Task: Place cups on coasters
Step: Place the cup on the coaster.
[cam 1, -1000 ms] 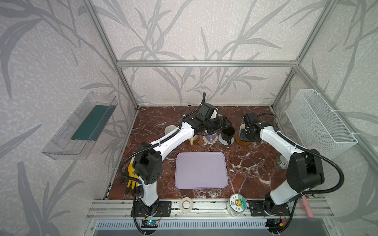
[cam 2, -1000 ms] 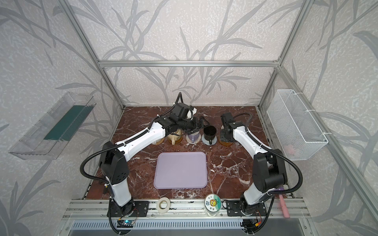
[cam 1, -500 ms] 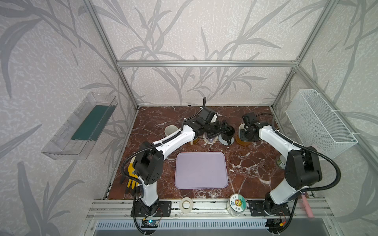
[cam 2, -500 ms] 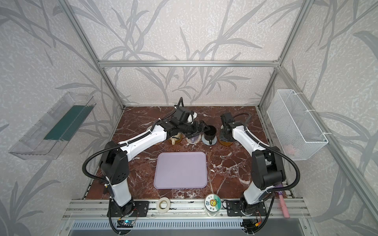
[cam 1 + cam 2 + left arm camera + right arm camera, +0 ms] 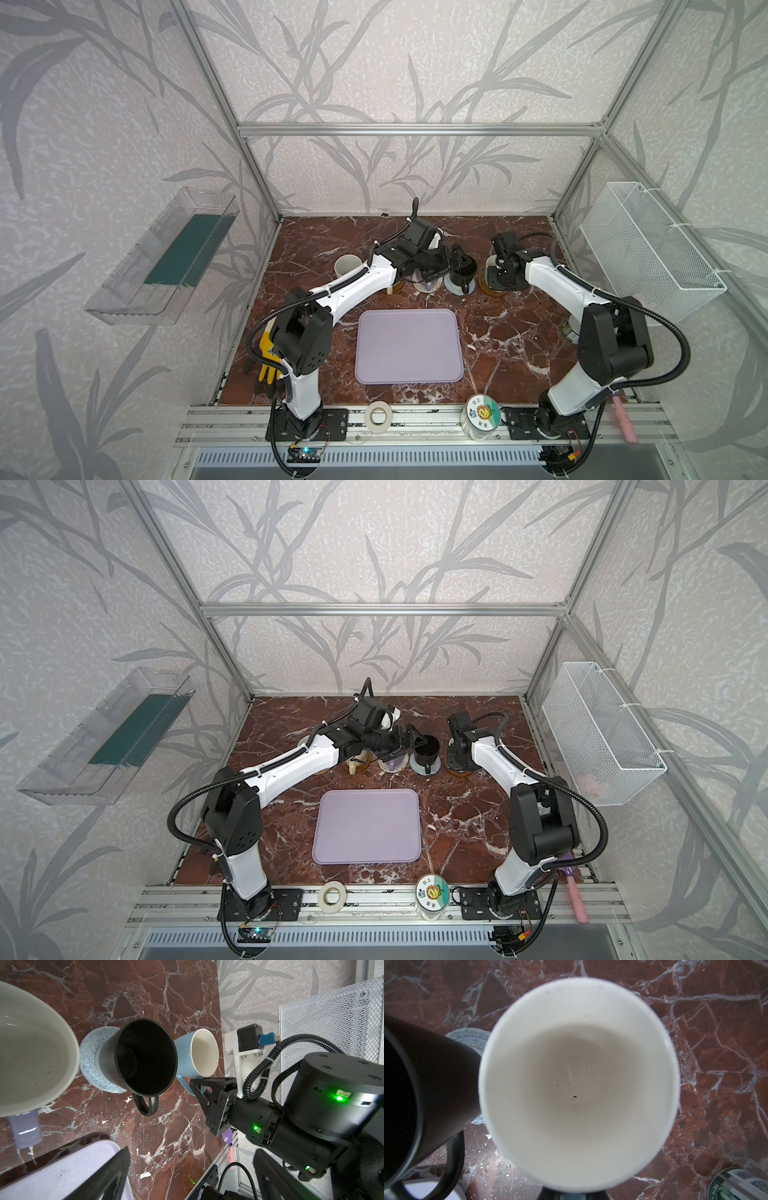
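The light blue cup is upright over the brown coaster [image 5: 496, 292] and would stand, so it is time for my right gripper to open now.
In the left wrist view my right gripper [image 5: 200, 1084] is shut on the handle of the light blue cup [image 5: 195, 1055], which sits over a brown coaster [image 5: 496, 292]. Beside it the black cup [image 5: 145, 1059] stands on the grey-blue coaster [image 5: 91, 1064]. The lavender cup [image 5: 31, 1053] is on a cream coaster [image 5: 428, 286]. My left gripper [image 5: 451, 257] hangs open over the lavender cup, close to the black one. A white cup [image 5: 347, 266] stands at the far left. Only the handle of the beige cup [image 5: 352, 769] shows under my left arm.
The big lavender tray [image 5: 409, 347] lies in the middle front. A tin can [image 5: 737, 1184] stands behind my right arm. A white tape roll [image 5: 378, 415] and a lidded jar [image 5: 482, 413] sit on the front rail. A yellow glove [image 5: 268, 365] lies front left.
My left gripper has moved down only slightly, staying open. The right arm has barely moved.
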Robot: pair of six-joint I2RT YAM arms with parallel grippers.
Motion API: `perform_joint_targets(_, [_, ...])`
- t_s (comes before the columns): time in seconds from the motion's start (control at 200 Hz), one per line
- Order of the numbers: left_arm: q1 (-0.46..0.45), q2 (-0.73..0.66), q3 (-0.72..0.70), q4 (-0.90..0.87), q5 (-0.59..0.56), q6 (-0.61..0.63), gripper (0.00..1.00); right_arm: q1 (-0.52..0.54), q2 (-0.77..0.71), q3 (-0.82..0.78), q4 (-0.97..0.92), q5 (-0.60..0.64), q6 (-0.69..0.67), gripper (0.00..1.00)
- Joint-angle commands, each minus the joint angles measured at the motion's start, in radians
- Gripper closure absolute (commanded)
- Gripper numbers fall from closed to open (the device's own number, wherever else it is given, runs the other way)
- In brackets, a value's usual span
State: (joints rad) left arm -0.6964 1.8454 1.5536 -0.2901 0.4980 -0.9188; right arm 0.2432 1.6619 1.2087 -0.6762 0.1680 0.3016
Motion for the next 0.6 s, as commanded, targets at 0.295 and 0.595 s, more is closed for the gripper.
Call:
perform_joint_targets(0.295, [-0.005, -0.036, -0.015, 0.038, 0.004, -0.025, 0.06, -0.005, -0.009, -0.025, 0.002, 0.028, -0.018, 0.87])
perform_joint_targets(0.595, [-0.006, -0.04, -0.009, 0.041, -0.006, -0.029, 0.06, -0.007, -0.001, -0.023, -0.014, 0.036, -0.02, 0.76])
